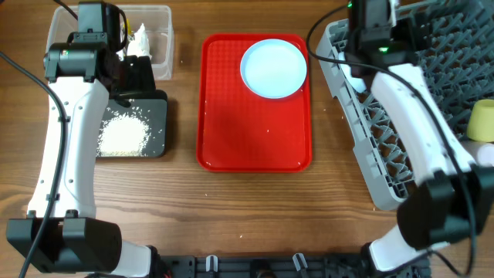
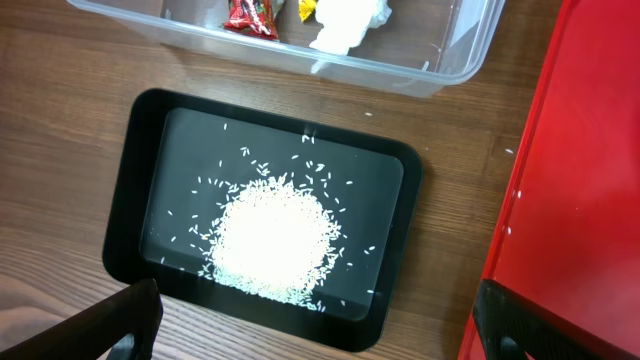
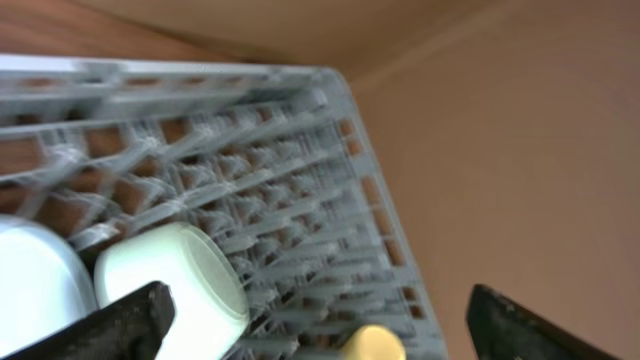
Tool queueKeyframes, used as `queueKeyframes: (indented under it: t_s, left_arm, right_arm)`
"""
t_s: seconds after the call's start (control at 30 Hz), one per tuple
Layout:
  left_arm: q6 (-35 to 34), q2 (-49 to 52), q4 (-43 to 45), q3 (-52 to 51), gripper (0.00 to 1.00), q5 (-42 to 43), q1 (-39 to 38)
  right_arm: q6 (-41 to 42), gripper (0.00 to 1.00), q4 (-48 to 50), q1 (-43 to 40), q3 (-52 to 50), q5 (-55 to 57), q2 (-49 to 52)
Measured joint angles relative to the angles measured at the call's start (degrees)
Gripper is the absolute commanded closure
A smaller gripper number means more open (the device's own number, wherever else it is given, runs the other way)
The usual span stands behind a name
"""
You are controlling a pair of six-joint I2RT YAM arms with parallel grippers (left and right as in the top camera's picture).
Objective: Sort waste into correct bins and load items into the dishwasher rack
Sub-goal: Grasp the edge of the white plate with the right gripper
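Note:
The pale blue plate should be loaded into the rack with its opposite edge free, so my right gripper should grab it next by its rack-side rim [image 1: 302,70].
My left gripper [image 2: 320,335] is open and empty above the black tray [image 2: 130,200], which holds a heap of white rice grains [image 2: 270,235]. The clear tub [image 2: 440,70] behind it holds a red wrapper [image 2: 250,15], a yellow wrapper [image 2: 307,8] and a silvery white wrapper [image 2: 348,20]. The pale blue plate [image 1: 273,68] lies on the red tray [image 1: 255,139]. My right gripper [image 3: 320,335] is open and empty over the grey dishwasher rack [image 3: 300,180], which holds two pale bowls [image 3: 180,285] and a yellow cup [image 3: 375,343]. The spoon is out of view.
The red tray lies mid-table between the bins and the rack [image 1: 401,154]. In the overhead view the yellow cup [image 1: 482,120] and a white cup [image 1: 486,152] sit at the rack's right edge. Both arms reach in from the front.

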Motion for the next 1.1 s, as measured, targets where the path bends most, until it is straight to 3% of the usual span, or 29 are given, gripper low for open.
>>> queueKeyframes:
  t_s: [0.17, 0.2, 0.27, 0.37, 0.43, 0.53, 0.9, 0.93, 1.0, 1.1]
  left_arm:
    - [0.0, 0.0, 0.02, 0.0, 0.0, 0.0, 0.0]
    - [0.0, 0.0, 0.02, 0.0, 0.0, 0.0, 0.0]
    - [0.0, 0.0, 0.02, 0.0, 0.0, 0.0, 0.0]
    - [0.0, 0.0, 0.0, 0.0, 0.0, 0.0, 0.0]
    - [0.0, 0.0, 0.04, 0.0, 0.0, 0.0, 0.0]
    - [0.0, 0.0, 0.02, 0.0, 0.0, 0.0, 0.0]
    - [0.0, 0.0, 0.02, 0.0, 0.0, 0.0, 0.0]
    - [0.0, 0.0, 0.02, 0.0, 0.0, 0.0, 0.0]
    - [0.0, 0.0, 0.02, 0.0, 0.0, 0.0, 0.0]
    - [0.0, 0.0, 0.02, 0.0, 0.0, 0.0, 0.0]
  right_arm:
    - [13.14, 0.0, -14.01, 5.11, 5.11, -30.27, -5.99]
    - [15.23, 0.04, -14.23, 5.31, 5.11, -31.74, -5.99]
    - [21.24, 0.3, -17.16, 7.37, 5.14, -50.99, -4.5]
    - [29.77, 0.53, -17.29, 8.79, 2.4, -57.92, 0.42]
    - [34.62, 0.6, -15.52, 8.92, -1.14, -59.04, 7.17]
    - [39.98, 0.6, -12.39, 8.92, -2.05, -58.97, 14.67]
    - [54.62, 0.61, -2.25, 8.92, -2.4, -52.63, 22.77]
    - [54.93, 0.68, -0.92, 8.92, -2.45, -52.3, 22.77]
    - [55.56, 0.92, -0.48, 8.92, -2.45, -51.84, 22.77]
    - [55.78, 0.96, -0.85, 8.87, -2.45, -51.56, 22.77]
